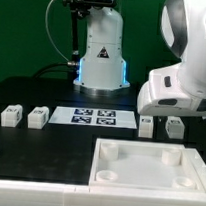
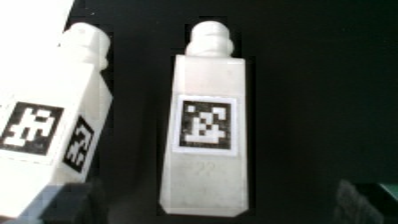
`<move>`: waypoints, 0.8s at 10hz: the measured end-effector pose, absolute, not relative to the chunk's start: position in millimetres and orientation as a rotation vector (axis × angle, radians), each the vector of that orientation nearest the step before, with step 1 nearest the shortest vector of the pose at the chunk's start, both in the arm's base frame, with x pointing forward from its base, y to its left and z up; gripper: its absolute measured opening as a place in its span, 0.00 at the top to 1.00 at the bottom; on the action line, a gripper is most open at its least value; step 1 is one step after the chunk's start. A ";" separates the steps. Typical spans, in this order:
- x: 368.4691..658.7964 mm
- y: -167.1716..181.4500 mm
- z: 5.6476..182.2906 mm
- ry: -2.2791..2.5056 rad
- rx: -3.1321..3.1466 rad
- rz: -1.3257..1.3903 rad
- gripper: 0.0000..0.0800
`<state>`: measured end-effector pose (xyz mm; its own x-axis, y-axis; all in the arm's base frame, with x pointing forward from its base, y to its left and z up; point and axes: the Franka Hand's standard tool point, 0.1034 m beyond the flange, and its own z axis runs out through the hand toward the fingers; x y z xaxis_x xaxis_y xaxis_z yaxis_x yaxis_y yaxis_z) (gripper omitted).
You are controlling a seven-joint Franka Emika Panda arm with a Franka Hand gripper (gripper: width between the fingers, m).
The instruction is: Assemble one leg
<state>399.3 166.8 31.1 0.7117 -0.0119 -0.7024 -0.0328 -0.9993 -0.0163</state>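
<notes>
The round peg has to stay free to go into the tray's corner socket. My gripper should grab the leg by its square end (image 2: pixel 206 194) next.
In the wrist view a white leg (image 2: pixel 208 130) lies flat on the black table, with a marker tag on its upper face and a round peg at one end. A second leg (image 2: pixel 63 110) lies beside it. My gripper (image 2: pixel 214 208) is open and above the middle leg. Its dark fingers (image 2: pixel 61 206) stand apart on either side of the leg's square end and do not touch it. In the exterior view the arm's white hand (image 1: pixel 175 89) hovers over two legs (image 1: pixel 147 123) at that view's right. The fingers are hidden there.
Two more legs (image 1: pixel 10 114) lie at the exterior view's left. The marker board (image 1: pixel 92 116) lies between the two pairs. The large white tray with corner sockets (image 1: pixel 151 165) stands in front, and the robot base (image 1: pixel 101 61) is behind.
</notes>
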 end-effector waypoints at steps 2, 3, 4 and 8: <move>380.8 166.6 13.1 0.112 -2.873 1.264 0.19; 376.8 165.9 10.7 0.112 -2.870 1.276 0.19; 374.6 167.6 9.7 0.115 -2.873 1.278 0.19; 374.6 167.6 9.6 0.111 -2.873 1.278 0.52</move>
<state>374.6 167.6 9.6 0.6675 -0.0665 -0.7417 -0.0628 -0.9975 0.0329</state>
